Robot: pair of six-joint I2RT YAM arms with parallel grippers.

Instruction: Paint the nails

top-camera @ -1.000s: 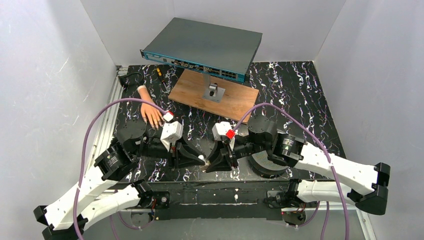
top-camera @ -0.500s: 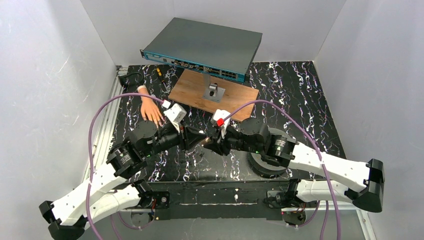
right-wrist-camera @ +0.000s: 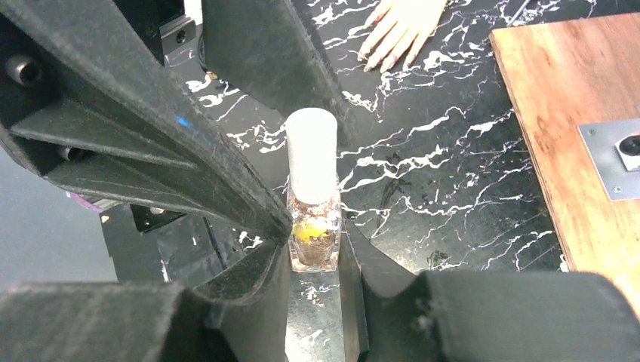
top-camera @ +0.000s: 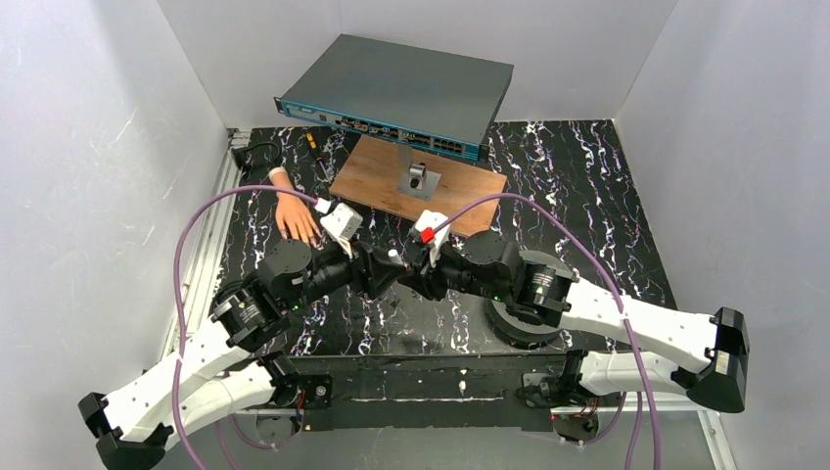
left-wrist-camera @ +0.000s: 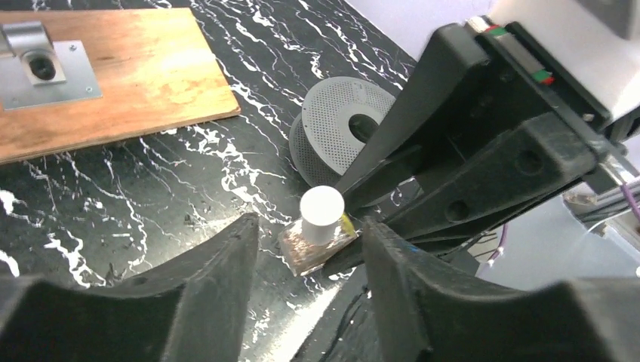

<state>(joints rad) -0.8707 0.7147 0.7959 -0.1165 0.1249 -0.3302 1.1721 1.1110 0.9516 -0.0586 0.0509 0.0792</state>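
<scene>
The nail polish bottle's white cap (top-camera: 394, 257) (left-wrist-camera: 321, 216) is the part my left gripper needs to grip next, around its sides, so its brush stays free to paint the nails.
The peach mannequin hand (top-camera: 294, 213) lies flat at the left of the table, fingers towards the arms. It also shows in the right wrist view (right-wrist-camera: 400, 26), where its nails are too small to make out. My right gripper (right-wrist-camera: 313, 253) is shut on the glass body of a small nail polish bottle (right-wrist-camera: 312, 230) with a white cap (right-wrist-camera: 311, 151). My left gripper (left-wrist-camera: 309, 241) is open, its jaws on either side of the cap (left-wrist-camera: 321, 213) without touching it. In the top view the two grippers meet tip to tip, left (top-camera: 382, 266) and right (top-camera: 416, 272), and the bottle's white cap shows between them.
A wooden board (top-camera: 445, 196) with a metal bracket (top-camera: 419, 179) lies behind the grippers. A grey network switch (top-camera: 401, 93) stands at the back. A grey perforated disc (left-wrist-camera: 340, 132) lies under the right arm. Small tools (top-camera: 313, 142) lie at the back left. White walls enclose the table.
Both grippers have moved a little toward the table's back. They now face each other, the left one's jaws round the bottle's cap.
</scene>
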